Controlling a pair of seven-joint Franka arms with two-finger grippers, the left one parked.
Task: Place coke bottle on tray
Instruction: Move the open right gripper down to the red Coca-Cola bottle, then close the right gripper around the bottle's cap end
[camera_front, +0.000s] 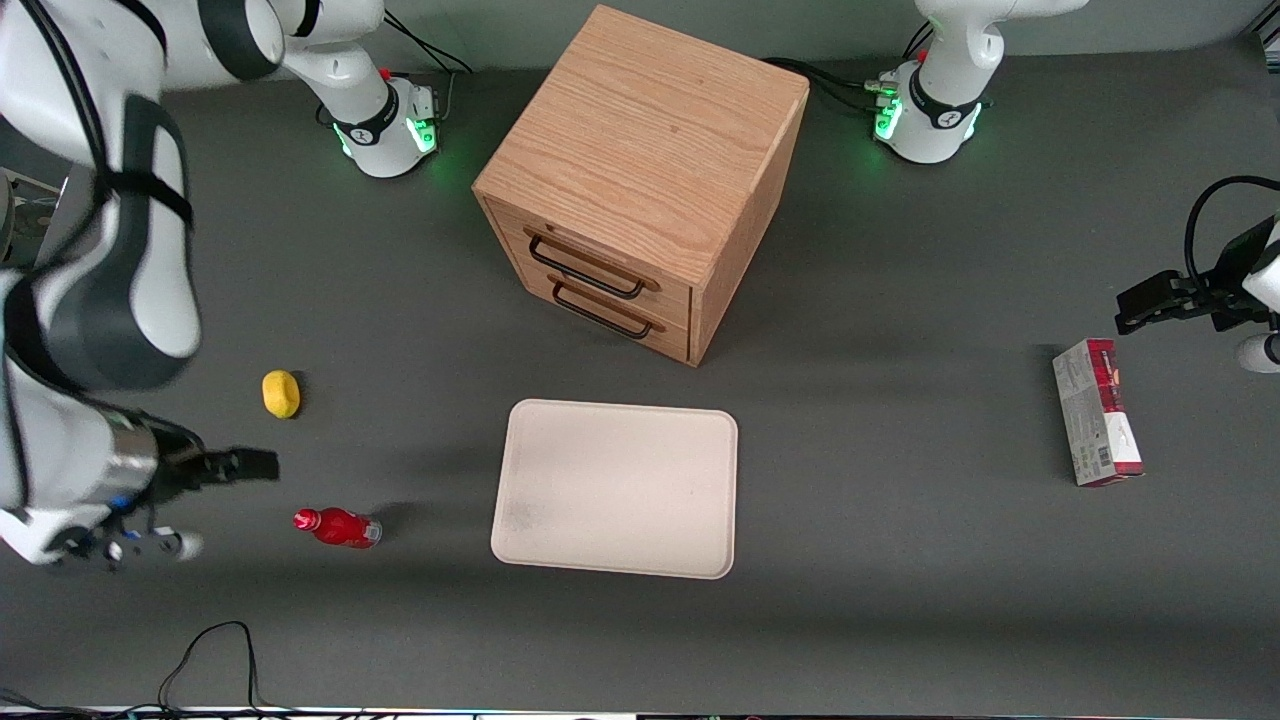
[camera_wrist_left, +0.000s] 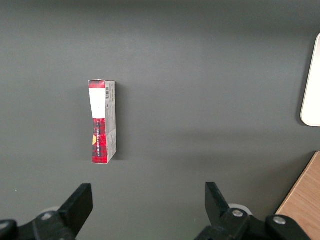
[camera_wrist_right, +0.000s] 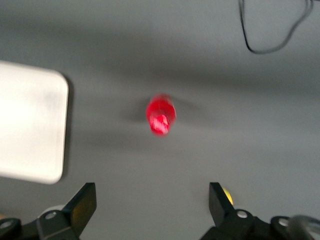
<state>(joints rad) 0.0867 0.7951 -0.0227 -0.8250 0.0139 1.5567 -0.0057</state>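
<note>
My right gripper should next grab the coke bottle by its red cap (camera_front: 306, 518). Then it should place the bottle on the tray (camera_front: 617, 487).
The coke bottle (camera_front: 338, 527), tiny and red with a red cap and a clear base, stands upright on the grey table, cap up. It also shows in the right wrist view (camera_wrist_right: 160, 115), blurred. The cream tray (camera_front: 617, 487) lies flat beside the bottle, toward the middle of the table, with nothing on it; one end of it shows in the right wrist view (camera_wrist_right: 30, 125). My right gripper (camera_front: 220, 505) hangs open and empty above the table, beside the bottle's cap end and not touching it. In the right wrist view the gripper (camera_wrist_right: 151, 197) has its fingers wide apart.
A yellow lemon-like object (camera_front: 281, 393) lies farther from the front camera than the bottle. A wooden two-drawer cabinet (camera_front: 640, 180) stands farther back than the tray. A red-and-grey carton (camera_front: 1097, 412) lies toward the parked arm's end. A black cable (camera_front: 215, 650) loops near the front edge.
</note>
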